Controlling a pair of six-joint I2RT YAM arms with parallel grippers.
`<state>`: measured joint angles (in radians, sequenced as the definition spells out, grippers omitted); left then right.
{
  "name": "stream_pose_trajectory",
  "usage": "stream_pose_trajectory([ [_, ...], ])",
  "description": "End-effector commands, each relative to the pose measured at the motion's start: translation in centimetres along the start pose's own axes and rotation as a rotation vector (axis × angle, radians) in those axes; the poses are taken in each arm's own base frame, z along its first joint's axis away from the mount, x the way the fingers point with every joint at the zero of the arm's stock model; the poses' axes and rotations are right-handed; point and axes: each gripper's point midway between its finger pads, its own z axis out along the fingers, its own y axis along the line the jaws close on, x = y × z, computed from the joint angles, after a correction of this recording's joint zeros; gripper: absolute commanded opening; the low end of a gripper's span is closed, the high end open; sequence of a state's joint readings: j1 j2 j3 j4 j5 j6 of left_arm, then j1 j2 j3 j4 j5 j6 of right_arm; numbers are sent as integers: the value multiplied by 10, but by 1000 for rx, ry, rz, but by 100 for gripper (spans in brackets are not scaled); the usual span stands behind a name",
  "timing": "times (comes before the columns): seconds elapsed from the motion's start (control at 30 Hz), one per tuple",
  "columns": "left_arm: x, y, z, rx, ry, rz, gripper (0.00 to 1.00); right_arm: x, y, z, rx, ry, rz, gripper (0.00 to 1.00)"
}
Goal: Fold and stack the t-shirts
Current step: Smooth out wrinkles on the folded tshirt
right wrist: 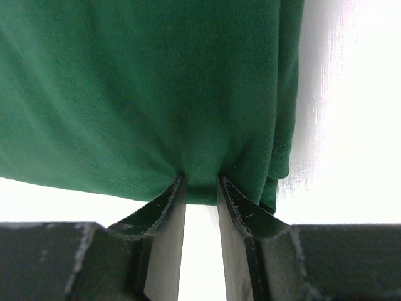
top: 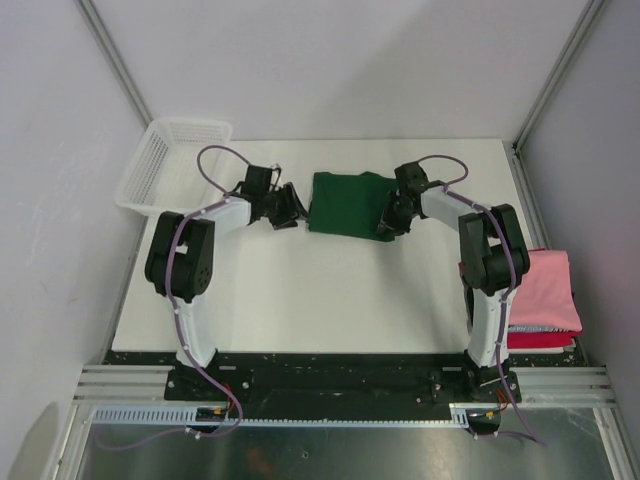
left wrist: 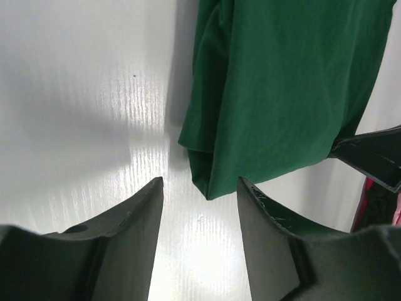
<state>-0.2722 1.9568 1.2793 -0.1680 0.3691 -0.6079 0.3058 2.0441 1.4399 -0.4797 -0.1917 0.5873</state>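
Observation:
The left gripper pinches the dark green t-shirt's free near corner (top: 312,228) (left wrist: 212,187) next, to slide the shirt across the table still folded for stacking.
The dark green t-shirt (top: 348,203) lies folded into a rough rectangle at the back middle of the white table. My left gripper (top: 290,208) is open and empty just off the shirt's left edge; in the left wrist view the shirt's corner (left wrist: 213,182) lies just ahead of the gap between the fingers (left wrist: 200,188). My right gripper (top: 392,222) is at the shirt's near right corner, open at the edge of the green cloth (right wrist: 188,94), which puckers between its fingertips (right wrist: 200,180). A folded pink t-shirt (top: 548,288) lies on a red one (top: 540,340) at the table's right edge.
A white mesh basket (top: 170,165) stands at the back left corner of the table (top: 320,300). Grey walls and metal frame posts close in the left, back and right sides. The right gripper's finger (left wrist: 376,157) shows in the left wrist view beyond the shirt.

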Motion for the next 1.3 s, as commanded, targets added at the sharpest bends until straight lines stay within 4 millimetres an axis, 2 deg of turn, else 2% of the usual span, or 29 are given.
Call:
stream_pose_trajectory([
  [0.0,-1,-11,8,48,12,55,55,-13,11,-21,-15,-68,-12,31],
  [0.27,12,-18,20,53,51,66,50,-27,23,-63,-39,-145,-22,31],
  [0.4,16,-22,25,60,64,62,43,-31,24,-86,-31,-186,-30,32],
  [0.47,16,-21,26,45,58,51,33,-32,22,-96,-16,-203,-32,31],
  [0.6,12,-11,20,-28,16,19,7,-33,14,-116,30,-239,-28,32],
  [0.67,11,-2,12,-81,-10,-2,2,-31,6,-125,53,-249,-20,32],
  [0.77,10,10,-8,-151,-54,-29,0,-26,-17,-138,123,-272,12,32],
  [0.87,19,27,-34,-213,-86,-55,0,-15,-45,-149,195,-285,45,33],
  [1.13,76,91,-102,-389,-138,-160,0,28,-128,-163,411,-298,118,39],
  [1.27,98,121,-127,-456,-190,-217,0,34,-149,-161,480,-290,102,40],
])
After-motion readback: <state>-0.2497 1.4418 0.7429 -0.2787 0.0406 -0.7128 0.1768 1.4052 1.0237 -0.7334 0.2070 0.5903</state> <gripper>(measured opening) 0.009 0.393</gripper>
